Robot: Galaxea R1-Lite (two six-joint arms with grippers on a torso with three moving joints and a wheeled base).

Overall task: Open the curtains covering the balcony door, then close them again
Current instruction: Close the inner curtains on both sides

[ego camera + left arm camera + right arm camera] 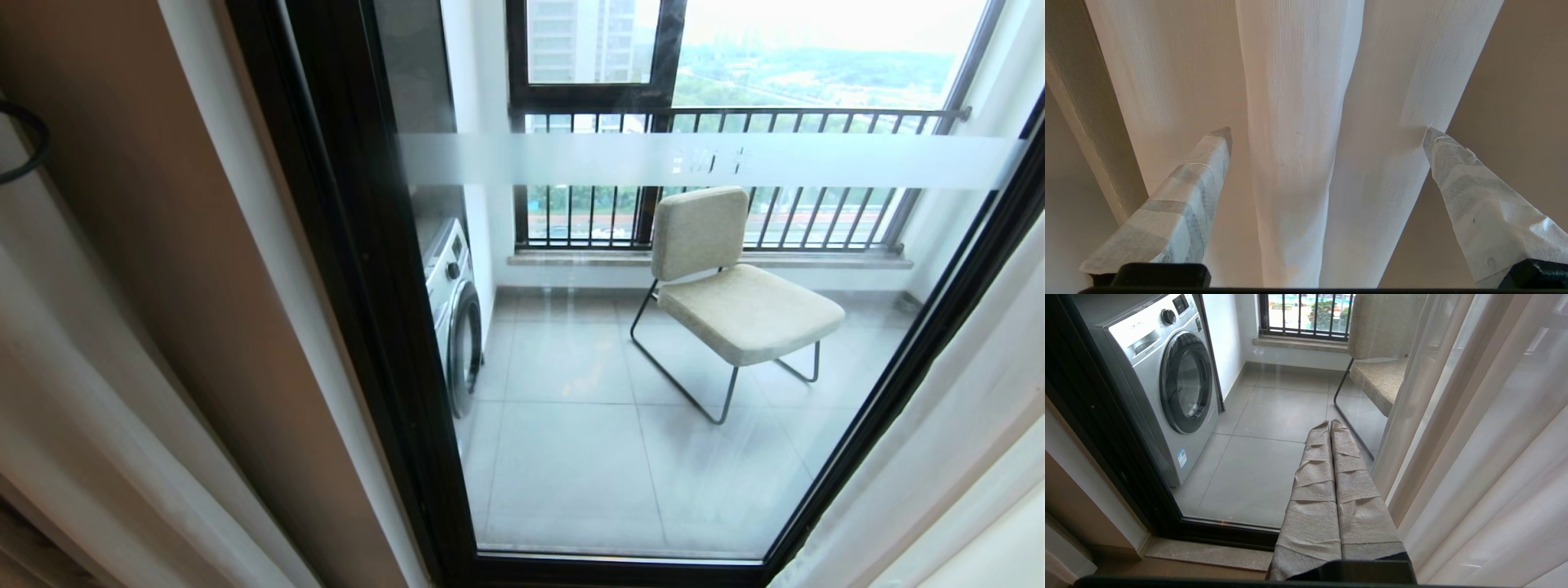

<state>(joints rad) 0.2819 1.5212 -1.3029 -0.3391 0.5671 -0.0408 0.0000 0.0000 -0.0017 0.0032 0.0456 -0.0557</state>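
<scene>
The sheer curtain hangs slack [1177, 63] and its middle fold stands out, so my left gripper should grab the curtain by that raised fold [1295, 142] next.
The balcony door [367, 327] fills the middle of the head view, its glass uncovered, with a frosted band [735, 161] across it. The curtains are pulled to both sides: pale folds on the left [73, 392] and white sheer on the right [939, 457]. My left gripper [1327, 130] is open, with folds of white sheer curtain [1298, 122] hanging between its taped fingers [1188, 192]. One fingertip [1433, 136] sits at the edge of a fold. A thick beige panel [1081, 114] hangs beside it. My right gripper [1329, 422] is shut and empty, next to the sheer curtain [1474, 437]. Neither gripper shows in the head view.
Behind the glass stand a silver washing machine [1167, 375] on the left and a beige padded chair [735, 302] on a thin metal frame, on a grey tiled floor. A window with a barred railing [735, 114] is at the back. The door's dark bottom rail [1229, 533] and a stone sill lie below.
</scene>
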